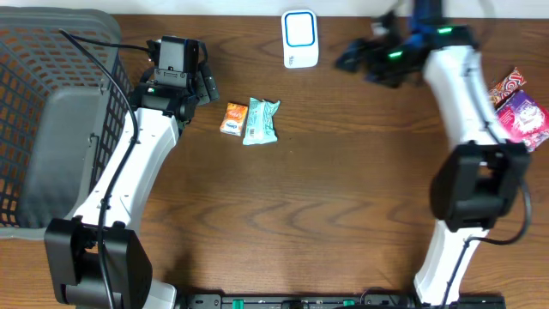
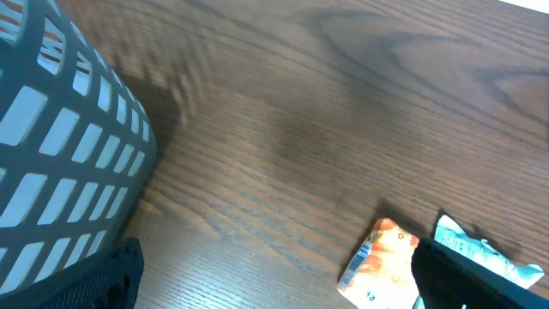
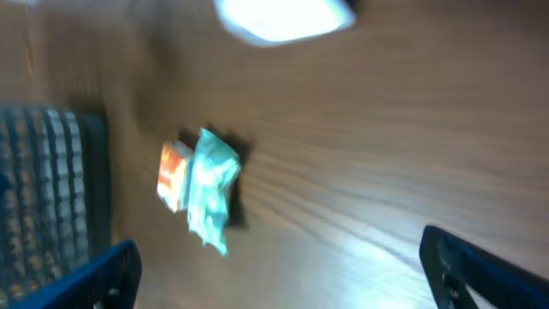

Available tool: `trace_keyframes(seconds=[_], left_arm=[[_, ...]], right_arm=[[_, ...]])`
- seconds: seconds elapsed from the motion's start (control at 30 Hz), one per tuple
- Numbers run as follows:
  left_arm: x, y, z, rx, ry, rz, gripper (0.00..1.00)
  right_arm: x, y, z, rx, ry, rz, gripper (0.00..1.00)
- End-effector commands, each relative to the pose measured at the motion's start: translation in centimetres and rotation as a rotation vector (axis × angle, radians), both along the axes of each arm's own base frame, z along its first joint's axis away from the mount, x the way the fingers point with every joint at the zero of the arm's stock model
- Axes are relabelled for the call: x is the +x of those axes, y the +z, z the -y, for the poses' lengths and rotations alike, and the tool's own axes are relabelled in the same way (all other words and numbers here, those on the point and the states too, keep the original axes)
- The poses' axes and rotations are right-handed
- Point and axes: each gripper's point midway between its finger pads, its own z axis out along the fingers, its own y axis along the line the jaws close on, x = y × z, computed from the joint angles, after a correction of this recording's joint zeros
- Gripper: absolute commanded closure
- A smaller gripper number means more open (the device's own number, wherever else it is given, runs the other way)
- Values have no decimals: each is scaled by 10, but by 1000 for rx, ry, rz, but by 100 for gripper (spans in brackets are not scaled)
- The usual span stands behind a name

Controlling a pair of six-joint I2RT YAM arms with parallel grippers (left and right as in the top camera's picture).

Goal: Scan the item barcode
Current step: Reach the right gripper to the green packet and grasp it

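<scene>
I should use my right gripper to grab the teal packet's edge facing away from the orange packet (image 1: 233, 118), because the orange packet lies right against the teal packet's other edge.
Two small packets lie side by side on the wooden table: an orange packet (image 1: 233, 118) (image 2: 382, 262) (image 3: 174, 176) and a teal packet (image 1: 260, 120) (image 2: 485, 255) (image 3: 211, 187). The white barcode scanner (image 1: 299, 39) (image 3: 283, 17) stands at the back edge. My left gripper (image 1: 180, 81) (image 2: 274, 279) hangs open just left of the orange packet, nothing between its fingers. My right gripper (image 1: 360, 53) (image 3: 283, 275) is open and empty, right of the scanner and facing the packets. The right wrist view is blurred.
A dark mesh basket (image 1: 51, 103) (image 2: 60, 146) (image 3: 51, 189) fills the left side of the table. Red and pink packets (image 1: 519, 107) lie at the far right edge. Bare wood stretches across the middle and front.
</scene>
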Motion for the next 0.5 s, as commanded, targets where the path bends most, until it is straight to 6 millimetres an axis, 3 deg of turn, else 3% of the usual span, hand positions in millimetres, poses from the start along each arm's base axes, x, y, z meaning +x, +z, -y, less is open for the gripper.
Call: trace_keyframes(seconds=[0.0, 0.13, 0.27, 0.47], left_arm=[[0, -1, -3, 0, 15, 1, 1], [0, -1, -3, 0, 15, 1, 1], [0, -1, -3, 0, 15, 1, 1], [0, -1, -3, -1, 14, 1, 1]], right_arm=[[-16, -31, -56, -26, 113, 9, 1], [-27, -55, -101, -29, 104, 5, 1], [-36, -79, -127, -42, 44, -11, 1], [-55, -98, -153, -34, 100, 13, 2]])
